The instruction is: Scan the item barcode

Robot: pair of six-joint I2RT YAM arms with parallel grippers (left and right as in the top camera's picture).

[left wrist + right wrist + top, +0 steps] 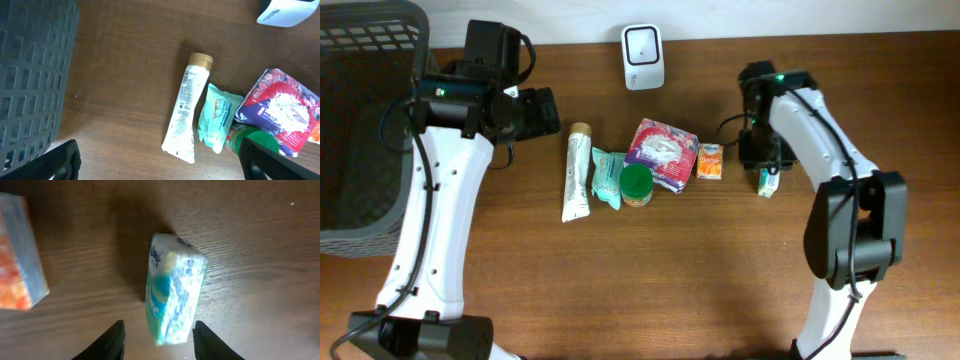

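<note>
The tissue pack (172, 290) should stay exposed for the barcode scan, apart from the edge I hold. My right gripper will grab it next by its right edge, with one finger on each side of that edge.
A small tissue pack (172, 290), white with blue and teal print, lies on the wooden table right of the item row (769, 181). My right gripper (159, 326) hangs over it, open, one finger on each side of the pack's near end with a gap on both sides. The white barcode scanner (643, 57) stands at the table's back edge, and its corner shows in the left wrist view (285, 12). My left gripper (162, 165) is wide open and holds nothing, hovering near the back left (542, 112).
In a row at the centre lie a white tube (577, 172), a teal packet (608, 178), a green-lidded jar (637, 183), a red and purple bag (663, 152) and a small orange box (709, 161). A dark mesh basket (360, 120) fills the left side.
</note>
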